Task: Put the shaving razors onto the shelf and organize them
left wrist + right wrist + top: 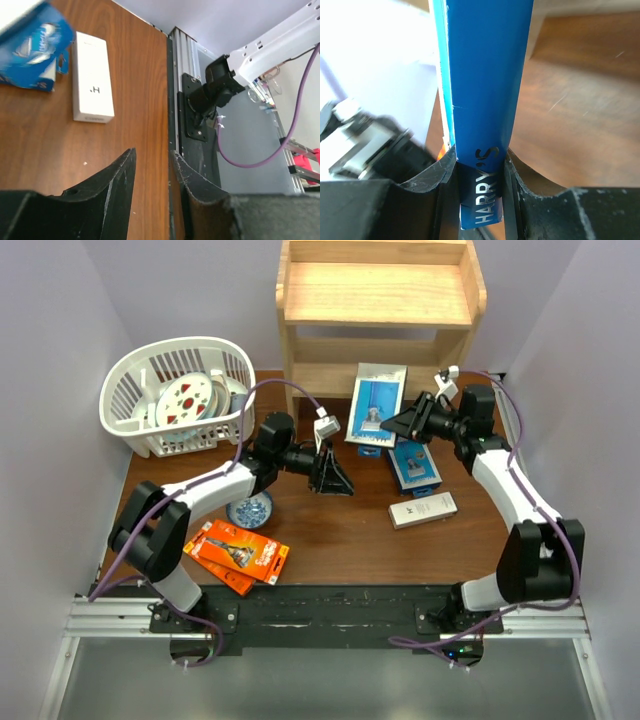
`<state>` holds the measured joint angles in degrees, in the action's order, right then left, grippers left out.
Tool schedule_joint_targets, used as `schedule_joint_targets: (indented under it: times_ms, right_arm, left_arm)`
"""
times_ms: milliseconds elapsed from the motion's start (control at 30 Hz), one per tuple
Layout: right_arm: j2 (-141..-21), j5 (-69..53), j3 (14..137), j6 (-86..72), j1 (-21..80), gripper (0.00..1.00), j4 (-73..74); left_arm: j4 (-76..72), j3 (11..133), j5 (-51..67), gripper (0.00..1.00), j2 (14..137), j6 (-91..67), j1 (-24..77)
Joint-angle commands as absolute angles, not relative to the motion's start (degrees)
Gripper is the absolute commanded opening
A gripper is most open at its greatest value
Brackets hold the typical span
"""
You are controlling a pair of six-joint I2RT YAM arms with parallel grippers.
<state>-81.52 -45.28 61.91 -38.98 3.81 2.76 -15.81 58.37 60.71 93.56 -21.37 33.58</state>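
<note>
The blue pack reaches the shelf's lower level only with its far end and the rest hangs short, so the robot's right gripper needs to move it farther in before letting go.
The pine shelf (378,300) stands at the back centre. My right gripper (392,422) (480,156) is shut on the edge of a blue Harry's razor pack (376,403) (485,75), holding it just in front of the shelf's lower tier. A second blue pack (415,465) (30,55) lies on the table below it, and a white razor box (423,510) (92,75) lies nearer still. Two orange razor packs (237,553) lie stacked at the front left. My left gripper (333,478) (152,152) hangs open over the table's middle, nothing between its fingers.
A white slotted basket (130,400) holding plates stands at the back left. A small blue-patterned bowl (248,510) sits beneath my left forearm. White walls close in both sides, and the metal base rail (320,605) runs along the front edge.
</note>
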Motion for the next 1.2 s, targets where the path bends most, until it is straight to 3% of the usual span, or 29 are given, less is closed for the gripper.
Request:
schedule_joint_targets:
  times_ms: [0,500,567,733,767,933,1067,1167]
  right_arm:
    - [-84.81,-44.21,68.46,-41.04,2.37,0.11,-3.6]
    - [-93.51,-37.98,77.52,-44.21,0.61,0.14,-6.5]
    - [-93.69,-35.7,78.66,-45.08,0.62,0.22,-5.11]
    - [-92.73,-28.41,79.02,-47.9,0.62,0.68,-0.19]
    - [-92.38,-27.87,78.93,-47.99,0.62,0.72,-0.18]
    - [-90.0,-27.33,77.87,-48.08,0.53,0.82,1.49]
    - [-88.95,-26.55,76.99,-48.08,0.61,0.85,1.93]
    - [-88.51,-26.02,76.38,-47.99,0.53,0.89,1.85]
  left_arm:
    - [-16.43,62.75,60.21,0.38,95.1,-19.42,33.4]
    - [-20.92,58.18,59.24,0.37,94.31,-21.97,36.3]
    - [-20.83,58.45,59.41,0.37,94.66,-21.97,36.56]
    - [-20.83,59.32,58.63,0.36,95.27,-21.62,36.74]
    - [-20.13,59.67,56.88,0.35,95.71,-21.19,36.91]
    - [-4.18,69.24,45.9,0.3,99.21,-5.48,38.76]
    - [-3.07,75.66,29.15,0.17,102.3,-0.27,38.94]
    - [-2.29,83.72,23.75,0.06,106.42,4.47,38.76]
